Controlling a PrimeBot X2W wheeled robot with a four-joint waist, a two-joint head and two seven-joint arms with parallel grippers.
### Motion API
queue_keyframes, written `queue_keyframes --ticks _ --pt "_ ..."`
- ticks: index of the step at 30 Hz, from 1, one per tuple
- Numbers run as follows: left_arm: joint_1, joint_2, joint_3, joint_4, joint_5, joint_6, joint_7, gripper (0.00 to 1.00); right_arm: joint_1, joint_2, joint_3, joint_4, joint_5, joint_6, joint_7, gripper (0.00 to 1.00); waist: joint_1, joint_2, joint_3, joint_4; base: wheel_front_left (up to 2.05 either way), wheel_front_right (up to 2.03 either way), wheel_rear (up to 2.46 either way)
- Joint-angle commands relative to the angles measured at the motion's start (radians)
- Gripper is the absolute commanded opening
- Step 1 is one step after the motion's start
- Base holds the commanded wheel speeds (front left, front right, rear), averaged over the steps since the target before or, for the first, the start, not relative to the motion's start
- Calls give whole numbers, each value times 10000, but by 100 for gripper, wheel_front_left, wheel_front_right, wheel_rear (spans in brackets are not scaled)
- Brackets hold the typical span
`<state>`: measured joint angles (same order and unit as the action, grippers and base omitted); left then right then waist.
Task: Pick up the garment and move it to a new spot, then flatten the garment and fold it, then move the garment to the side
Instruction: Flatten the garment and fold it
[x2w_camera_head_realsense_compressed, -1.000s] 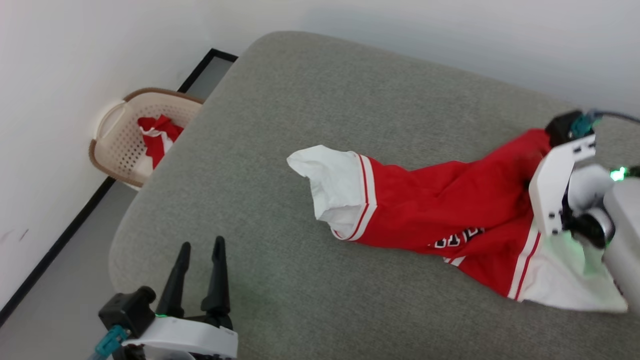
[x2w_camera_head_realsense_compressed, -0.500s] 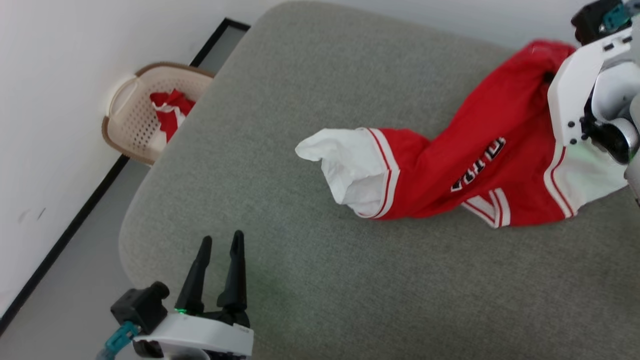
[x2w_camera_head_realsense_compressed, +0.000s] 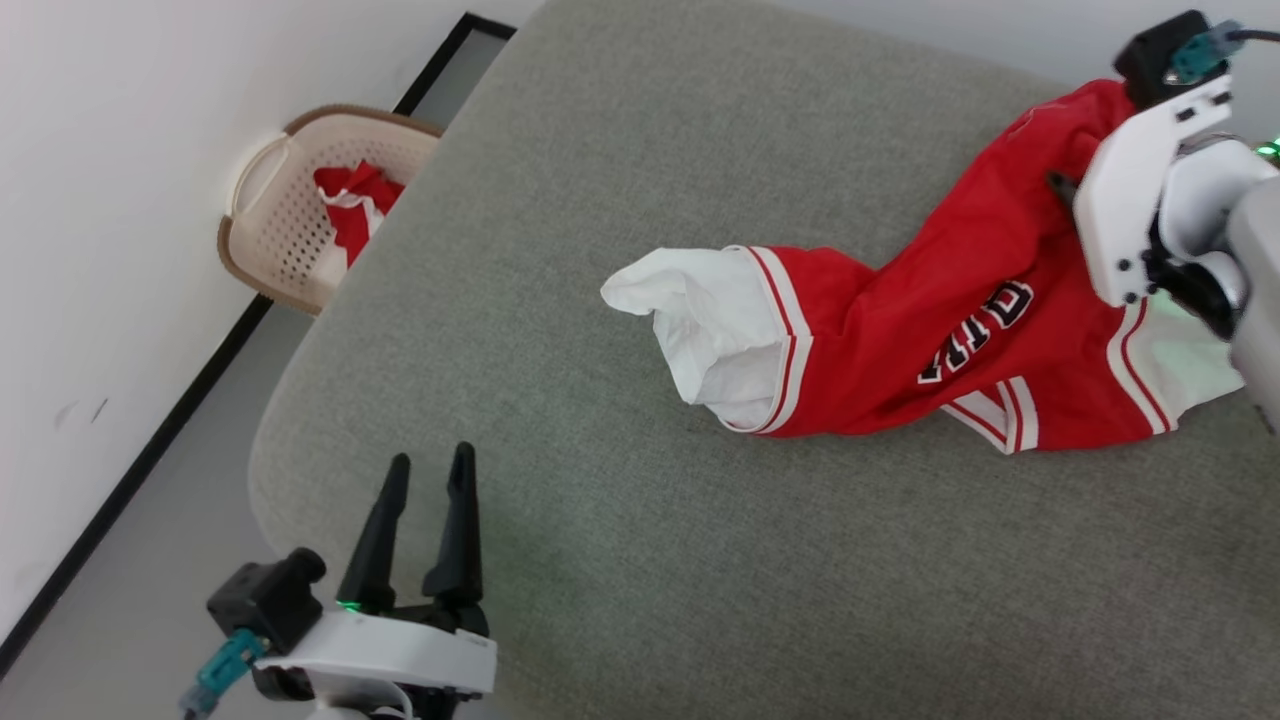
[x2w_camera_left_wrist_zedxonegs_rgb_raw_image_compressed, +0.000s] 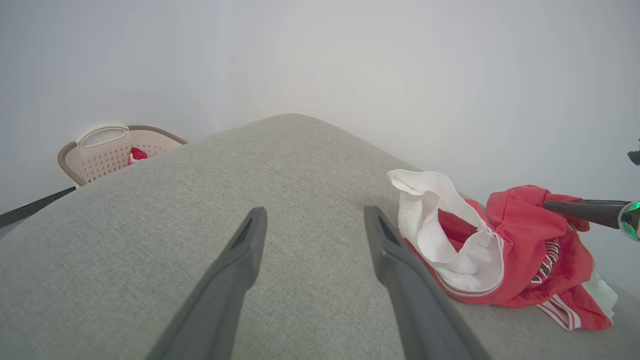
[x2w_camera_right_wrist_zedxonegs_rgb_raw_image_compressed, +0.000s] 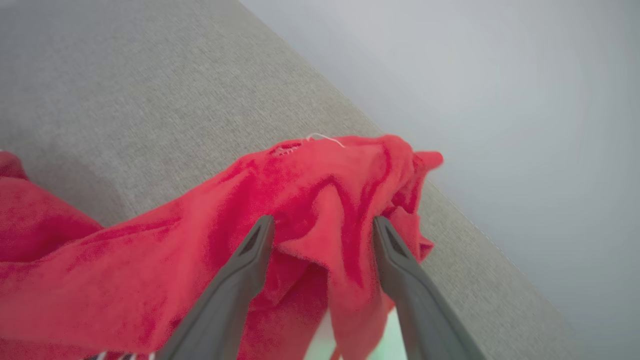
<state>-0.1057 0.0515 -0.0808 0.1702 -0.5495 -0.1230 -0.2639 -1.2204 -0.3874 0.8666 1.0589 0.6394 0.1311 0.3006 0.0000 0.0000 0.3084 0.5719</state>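
The white sleeve of the garment stands up open while the red body (x2w_camera_head_realsense_compressed: 894, 336) lies slack, so my left gripper should next grab the garment by that sleeve's edge.
The garment (x2w_camera_head_realsense_compressed: 950, 330), a red jersey with white sleeves, striped trim and black lettering, lies bunched along the right side of the grey cushioned surface (x2w_camera_head_realsense_compressed: 650, 550). One white sleeve (x2w_camera_head_realsense_compressed: 700, 325) points toward the middle. My right gripper (x2w_camera_right_wrist_zedxonegs_rgb_raw_image_compressed: 322, 220) is open at the far right, its fingers (x2w_camera_right_wrist_zedxonegs_rgb_raw_image_compressed: 250, 260) spread with a raised fold of the red cloth (x2w_camera_right_wrist_zedxonegs_rgb_raw_image_compressed: 320, 200) draped between them. The left wrist view shows the garment (x2w_camera_left_wrist_zedxonegs_rgb_raw_image_compressed: 520, 235) with one right finger (x2w_camera_left_wrist_zedxonegs_rgb_raw_image_compressed: 580, 209) reaching in over it. My left gripper (x2w_camera_head_realsense_compressed: 430, 458) is open over the near left corner, holding nothing.
A cream laundry basket (x2w_camera_head_realsense_compressed: 280, 230) with a brown rim stands on the floor at the far left and holds red and white cloth (x2w_camera_head_realsense_compressed: 350, 195). A white wall runs behind the surface. The surface's rounded edge drops to the grey floor (x2w_camera_head_realsense_compressed: 120, 580) on the left.
My right gripper carried the garment's red end up toward the far right edge, turning the lettering into view, and its fingers now stand apart. The head camera shifted. The left arm stayed put.
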Motion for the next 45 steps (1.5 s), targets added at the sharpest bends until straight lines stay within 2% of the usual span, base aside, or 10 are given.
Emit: queue_keyframes --ticks 1,13,16,21,22,23,26,33,40,45 --pt "-102 -3 122 17 152 -10 -3 100 -41 -212 193 -92 276 -7 211 100 0 0 -197 -95 0 0 0" --pt "-175 -5 282 196 327 -88 -3 100 1259 -1824 1028 -1387 2205 -7 2386 100 0 0 -458 -249 0 0 0" --pt "-243 -5 283 168 278 -70 -3 100 1463 -1918 1103 -1136 2323 -7 2727 100 0 0 -300 -194 0 0 0" --pt "-358 -7 290 153 178 -74 -3 100 2047 -1517 1090 -121 2520 -7 3118 100 0 0 -158 -114 0 0 0" --pt "-362 -4 319 143 182 -74 -3 100 2117 -1403 1050 121 2543 -7 3097 32 0 0 -157 -105 0 0 0" --pt "-363 -4 338 142 185 -75 -3 100 2153 -1287 1078 232 2474 -7 3007 0 0 0 -168 -99 0 0 0" --pt "-325 -4 429 151 283 -75 -3 100 2121 -1174 1200 331 2487 -7 3130 0 0 0 -273 -108 0 0 0" --pt "-73 -1 456 314 885 -80 -3 100 1763 -1487 1346 -311 2671 -7 3282 0 0 0 -1083 -295 0 0 0" --pt "267 1 794 358 1826 -82 -3 100 2065 -1976 1391 -1285 3135 -7 3370 0 0 0 -1866 -622 0 0 0" --pt "617 4 1154 315 2442 -81 -3 100 2645 -2600 1401 -2367 3659 -7 3762 0 0 0 -2426 -973 0 0 0"
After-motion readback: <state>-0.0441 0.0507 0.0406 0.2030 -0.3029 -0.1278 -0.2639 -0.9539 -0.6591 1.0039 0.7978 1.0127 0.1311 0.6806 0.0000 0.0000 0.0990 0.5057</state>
